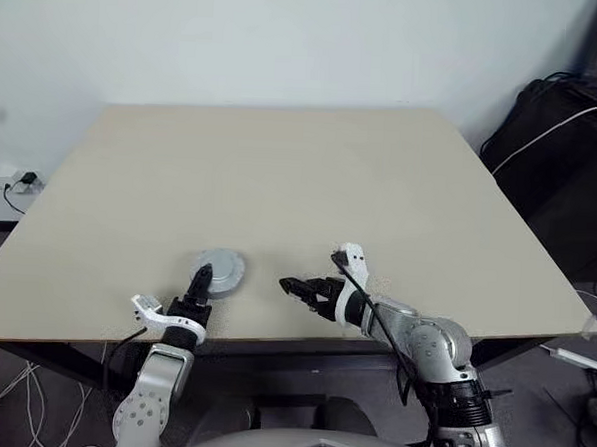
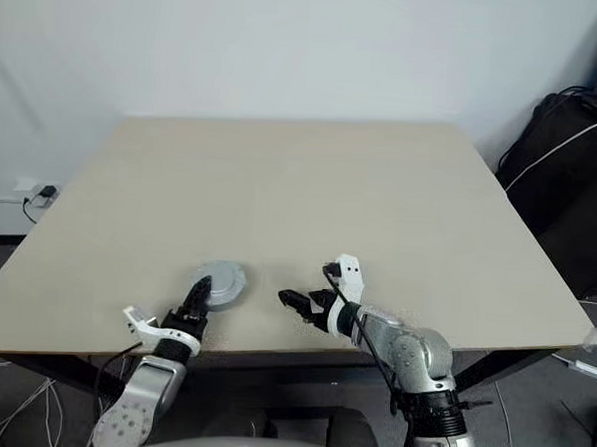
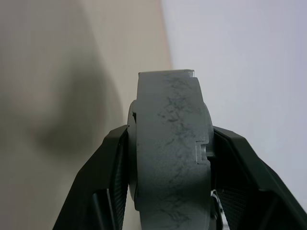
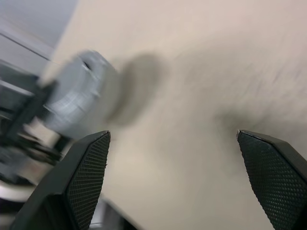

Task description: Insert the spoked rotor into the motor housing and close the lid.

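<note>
The grey disc hangs above its tabletop shadow and would fall if I opened now, so my left gripper should keep holding it and first move about 14 cm outward over the table and about 1 cm down, then let go.
A thick silver-grey disc point(image 1: 221, 270) sits near the table's front edge, left of centre; its smooth upper face is the lid. My left gripper point(image 1: 205, 276) is shut on it, one black finger over the top face and one beneath. In the left wrist view the disc point(image 3: 170, 143) stands edge-on between the two fingers point(image 3: 112, 158). The motor housing and the spoked rotor are hidden. My right gripper point(image 1: 297, 290) hovers a short way to the right of the disc, open and empty; its wrist view shows the disc point(image 4: 76, 103) beyond its spread fingertips point(image 4: 93, 163).
The beige table point(image 1: 281, 173) stretches away behind both grippers, and its front edge runs just below them. A black bag with a white cable point(image 1: 557, 157) stands on the floor at the right. A wall socket point(image 1: 20, 180) and floor cables lie at the left.
</note>
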You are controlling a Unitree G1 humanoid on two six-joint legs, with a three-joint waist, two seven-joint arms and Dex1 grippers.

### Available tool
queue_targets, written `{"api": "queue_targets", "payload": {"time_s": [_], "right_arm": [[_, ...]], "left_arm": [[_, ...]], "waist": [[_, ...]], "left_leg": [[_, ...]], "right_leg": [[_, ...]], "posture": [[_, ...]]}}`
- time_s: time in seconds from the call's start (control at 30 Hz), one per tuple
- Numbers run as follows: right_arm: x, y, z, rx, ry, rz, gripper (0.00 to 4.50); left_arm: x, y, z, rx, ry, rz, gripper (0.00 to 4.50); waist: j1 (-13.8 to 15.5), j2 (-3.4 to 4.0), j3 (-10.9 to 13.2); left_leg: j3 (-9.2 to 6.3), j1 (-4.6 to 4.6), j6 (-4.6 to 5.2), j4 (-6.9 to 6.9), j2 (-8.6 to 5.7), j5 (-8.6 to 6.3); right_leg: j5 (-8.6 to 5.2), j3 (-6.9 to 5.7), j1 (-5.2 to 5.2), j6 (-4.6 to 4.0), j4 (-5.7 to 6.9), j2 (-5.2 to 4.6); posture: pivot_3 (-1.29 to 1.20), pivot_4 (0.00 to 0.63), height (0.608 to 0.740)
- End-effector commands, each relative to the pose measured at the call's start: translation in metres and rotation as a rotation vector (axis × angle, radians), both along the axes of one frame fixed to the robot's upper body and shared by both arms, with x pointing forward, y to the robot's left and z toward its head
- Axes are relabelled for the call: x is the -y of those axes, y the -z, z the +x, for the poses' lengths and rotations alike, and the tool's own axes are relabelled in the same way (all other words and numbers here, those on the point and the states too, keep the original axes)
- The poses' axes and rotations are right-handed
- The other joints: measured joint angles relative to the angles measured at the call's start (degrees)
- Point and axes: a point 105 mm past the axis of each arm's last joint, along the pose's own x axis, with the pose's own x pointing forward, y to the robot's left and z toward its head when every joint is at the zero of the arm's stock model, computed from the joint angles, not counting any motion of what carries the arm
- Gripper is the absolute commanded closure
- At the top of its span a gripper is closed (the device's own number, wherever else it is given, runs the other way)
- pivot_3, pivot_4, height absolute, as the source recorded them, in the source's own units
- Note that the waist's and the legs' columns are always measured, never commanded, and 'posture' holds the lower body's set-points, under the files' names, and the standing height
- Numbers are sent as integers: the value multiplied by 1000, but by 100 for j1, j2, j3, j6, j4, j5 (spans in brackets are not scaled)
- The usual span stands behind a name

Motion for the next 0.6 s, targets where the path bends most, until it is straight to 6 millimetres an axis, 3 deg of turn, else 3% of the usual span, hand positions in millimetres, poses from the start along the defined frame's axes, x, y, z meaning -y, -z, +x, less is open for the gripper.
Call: {"api": "queue_targets", "payload": {"time_s": [0.03, 0.23, 0.6], "right_arm": [[-3, -15, 9, 266, -29, -121, 0], [-1, -15, 15, 450, -16, -234, 0], [3, -8, 15, 465, 25, -277, 0]], "left_arm": [[-14, -21, 29, 72, -109, -31, 2378], [-33, -13, 62, -5, -161, 12, 2378], [-41, -16, 114, -50, -144, 105, 2378]], "waist": [[42, -3, 2], [111, -44, -16], [142, -89, -11]], "left_leg": [[-1, -1, -2, 3, -2, 1], [12, 6, -25, 11, -6, 15], [7, 5, -30, 14, -7, 18]], "right_leg": [[2, -3, 1, 3, 1, 3], [23, 5, 7, -11, -1, 3], [29, 6, 6, -19, 3, 9]], "posture": [[0, 0, 740], [0, 0, 740], [0, 0, 740]]}}
